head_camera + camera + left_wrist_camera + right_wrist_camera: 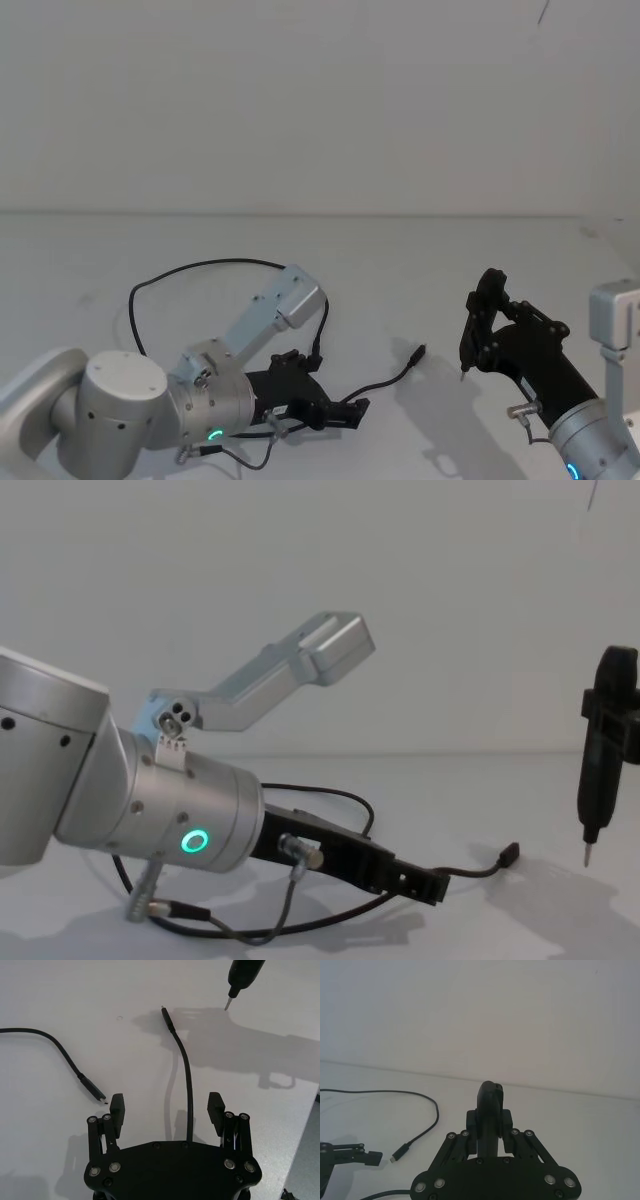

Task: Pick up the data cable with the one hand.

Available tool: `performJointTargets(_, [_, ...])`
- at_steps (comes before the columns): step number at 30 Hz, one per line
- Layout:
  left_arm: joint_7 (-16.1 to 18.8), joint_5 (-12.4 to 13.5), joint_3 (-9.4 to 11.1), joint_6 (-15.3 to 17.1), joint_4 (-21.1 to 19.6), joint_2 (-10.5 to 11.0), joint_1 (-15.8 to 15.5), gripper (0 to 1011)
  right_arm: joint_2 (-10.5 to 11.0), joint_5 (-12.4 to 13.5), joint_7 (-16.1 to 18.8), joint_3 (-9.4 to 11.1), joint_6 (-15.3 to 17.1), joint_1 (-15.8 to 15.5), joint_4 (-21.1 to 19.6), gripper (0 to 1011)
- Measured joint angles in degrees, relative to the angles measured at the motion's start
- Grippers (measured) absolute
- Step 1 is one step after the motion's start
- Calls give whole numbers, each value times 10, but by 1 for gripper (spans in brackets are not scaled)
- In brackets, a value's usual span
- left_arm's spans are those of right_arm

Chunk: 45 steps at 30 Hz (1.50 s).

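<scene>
The cable's other plug end lies flat on the table, so my left gripper will next pick up the cable by its raised part behind the plug (456,873).
The data cable (205,263) is a thin black cord looping across the white table, with one plug (418,352) lying out toward the right. My left gripper (167,1107) is open and low over the table. The cable (189,1080) runs between its fingers (117,1107), nearer the other finger, untouched by either. The cable's second plug (94,1092) lies just outside that finger. From the side, my left gripper (415,880) reaches toward the slightly raised plug (510,855). My right gripper (490,335) hovers at the right, shut on a black pen-like tool (490,1105) with its metal tip (588,858) pointing down.
The white table (420,260) meets a plain white wall behind. The table's edge (306,1125) runs close on the right of the left gripper. A silver camera bracket (285,300) sticks up from the left wrist.
</scene>
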Motion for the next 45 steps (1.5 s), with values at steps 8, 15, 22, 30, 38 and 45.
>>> performJointTargets(8, [-1, 4, 2, 1, 11, -8, -6, 872, 0, 0, 0, 0, 0, 0, 0, 279])
performJointTargets(15, [-1, 5, 3, 1, 15, -10, -8, 684, 0, 0, 0, 0, 0, 0, 0, 279])
performJointTargets(22, [-2, 6, 4, 1, 18, -12, -9, 451, 0, 0, 0, 0, 0, 0, 0, 279])
performJointTargets(30, [-1, 6, 4, 1, 19, -13, -10, 210, 0, 0, 0, 0, 0, 0, 0, 279])
performJointTargets(38, [-1, 7, 4, 1, 20, -13, -10, 35, 0, 0, 0, 0, 0, 0, 0, 279])
performJointTargets(45, [-2, 9, 4, -4, 19, -13, -10, 35, 0, 0, 1, 1, 0, 0, -2, 279])
